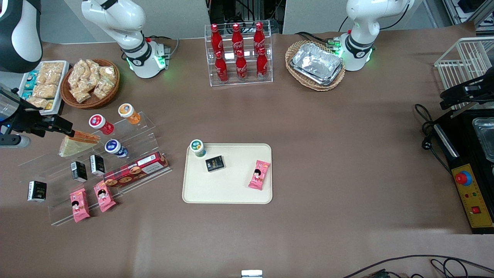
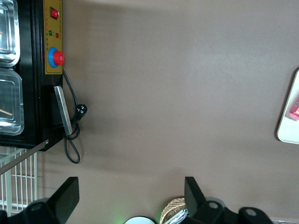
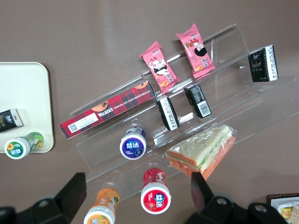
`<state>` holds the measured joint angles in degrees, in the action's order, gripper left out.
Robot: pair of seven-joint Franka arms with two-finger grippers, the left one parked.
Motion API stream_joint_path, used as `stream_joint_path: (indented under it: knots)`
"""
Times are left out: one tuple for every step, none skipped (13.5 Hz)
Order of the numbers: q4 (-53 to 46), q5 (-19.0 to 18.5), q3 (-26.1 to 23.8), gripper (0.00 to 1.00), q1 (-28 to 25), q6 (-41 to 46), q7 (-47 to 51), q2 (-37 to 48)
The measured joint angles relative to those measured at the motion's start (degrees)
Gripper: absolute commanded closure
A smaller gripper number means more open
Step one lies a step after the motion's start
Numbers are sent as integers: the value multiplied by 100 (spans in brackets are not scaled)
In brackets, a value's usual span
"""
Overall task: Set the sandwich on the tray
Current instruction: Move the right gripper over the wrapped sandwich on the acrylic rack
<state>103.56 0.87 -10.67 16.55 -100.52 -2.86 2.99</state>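
Next, my gripper grabs the sandwich by its orange-red filling edge (image 1: 86,136), to place the sandwich on the cream tray (image 1: 231,187).
The sandwich (image 1: 76,144) is a clear-wrapped wedge with an orange-red filling edge, lying on the clear stepped display stand toward the working arm's end of the table. It also shows in the right wrist view (image 3: 203,151). My gripper (image 1: 63,128) hovers high above the stand, open and empty (image 3: 138,193). One of its fingers (image 3: 202,190) shows beside the sandwich in the right wrist view. The cream tray (image 1: 231,187) lies mid-table and holds a green-lidded bottle (image 1: 197,147), a black packet (image 1: 215,163) and a pink packet (image 1: 259,174). The tray's corner shows in the right wrist view (image 3: 23,88).
The stand (image 1: 146,127) also carries red (image 1: 101,124), orange (image 1: 129,113) and blue (image 1: 115,148) lidded bottles, black packets, pink packets and a tartan box (image 1: 136,172). A snack basket (image 1: 90,82) and a white snack tray (image 1: 43,84) lie farther back. A cola rack (image 1: 238,54) stands at the table's back edge.
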Motion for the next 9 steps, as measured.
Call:
stream_joint_path:
  knots:
    - [0,0,0,0,0,0,0,13]
    - [-1,0,0,0,0,0,0,27]
    - [-1,0,0,0,0,0,0,48]
    - [-2,0,0,0,0,0,0,66]
    - [-2,0,0,0,0,0,0,74]
    - [-1,0,0,0,0,-4,0,74]
    - [-1,0,0,0,0,-7,0,73]
    - [-1,0,0,0,0,-13,0,73]
    - [-2,0,0,0,0,-19,0,71]
